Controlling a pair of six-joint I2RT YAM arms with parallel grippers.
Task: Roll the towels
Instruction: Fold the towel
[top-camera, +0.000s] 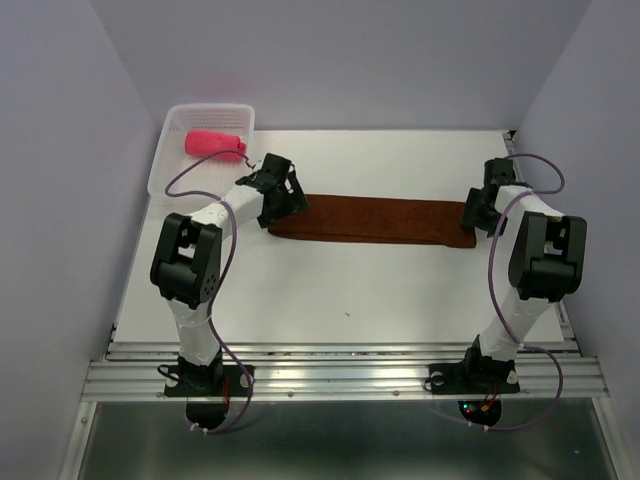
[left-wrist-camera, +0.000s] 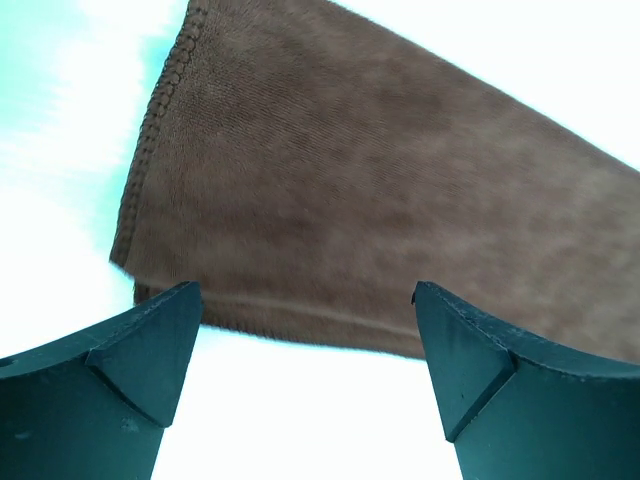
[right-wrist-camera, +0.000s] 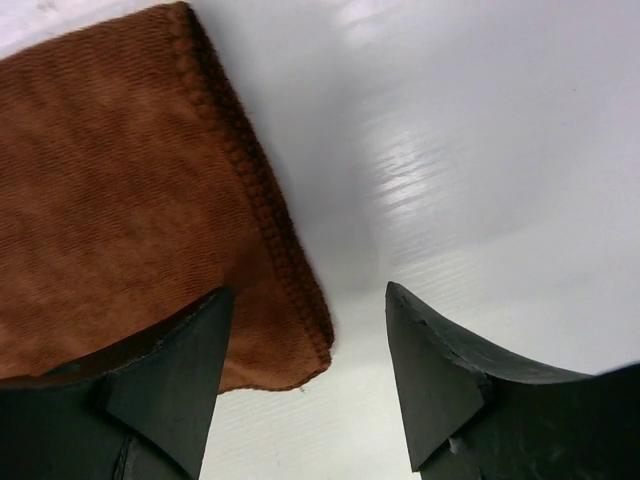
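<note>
My right gripper will fold the towel over for rolling, so next it will grab the rust brown towel's stitched end (top-camera: 472, 239) (right-wrist-camera: 304, 327) near the towel's corner.
The rust brown towel (top-camera: 375, 219) lies folded into a long flat strip across the middle of the white table. My left gripper (top-camera: 287, 200) is open over its left end; in the left wrist view the towel (left-wrist-camera: 350, 190) lies just beyond the open fingertips (left-wrist-camera: 160, 340). My right gripper (top-camera: 476, 213) is open over its right end; in the right wrist view the towel's stitched corner (right-wrist-camera: 150, 220) lies between the jaws, nearer the left finger. The pink-red towel (top-camera: 214, 143) lies rolled in the white basket (top-camera: 175, 165).
The white perforated basket stands at the back left corner of the table (top-camera: 350, 290). Lilac walls close in the left, back and right sides. A metal rail (top-camera: 340, 375) runs along the near edge by the arm bases.
</note>
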